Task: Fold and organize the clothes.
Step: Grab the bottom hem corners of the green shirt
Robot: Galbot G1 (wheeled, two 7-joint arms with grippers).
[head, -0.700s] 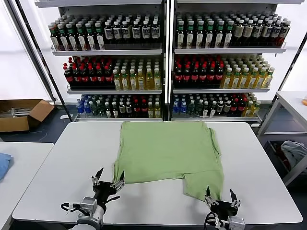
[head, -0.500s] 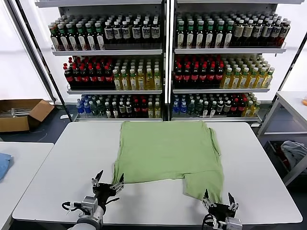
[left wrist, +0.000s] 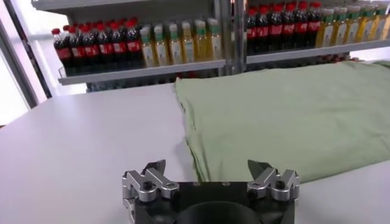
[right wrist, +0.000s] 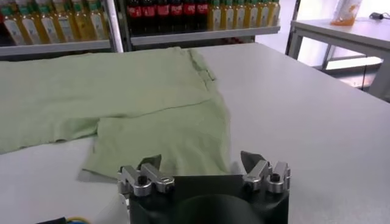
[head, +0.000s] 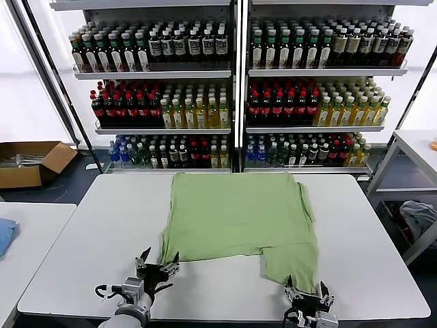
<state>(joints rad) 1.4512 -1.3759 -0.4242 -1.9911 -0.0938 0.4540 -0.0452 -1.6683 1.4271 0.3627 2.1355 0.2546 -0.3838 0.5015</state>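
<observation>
My left gripper grabs the shirt at the corner of its folded edge point(head: 166, 257) next, because the shirt's broad middle point(head: 235, 213) lies flat on the table.
The clothes are one light green shirt point(head: 239, 215), spread plain side up on the white table point(head: 95, 232), with one part folded over at its near right. My left gripper point(head: 158, 258) hovers open at the shirt's near left corner, and in the left wrist view the shirt point(left wrist: 286, 109) has its folded edge running just ahead of the left gripper point(left wrist: 206, 165). My right gripper point(head: 305, 285) is open at the near right hem. In the right wrist view the shirt point(right wrist: 122, 91) has its hem just in front of the right gripper point(right wrist: 200, 159). Neither holds anything.
Shelves of bottles point(head: 239, 89) stand behind the table. A cardboard box point(head: 31, 162) lies on the floor at the left, and a blue cloth point(head: 5, 236) on a side table. At the right are another table point(head: 416, 147) and a grey-blue fabric heap point(head: 420, 217).
Both grippers have sunk lower toward the table's near edge, staying open. The left one shifted slightly right, the right one slightly left. The shirt has not moved.
</observation>
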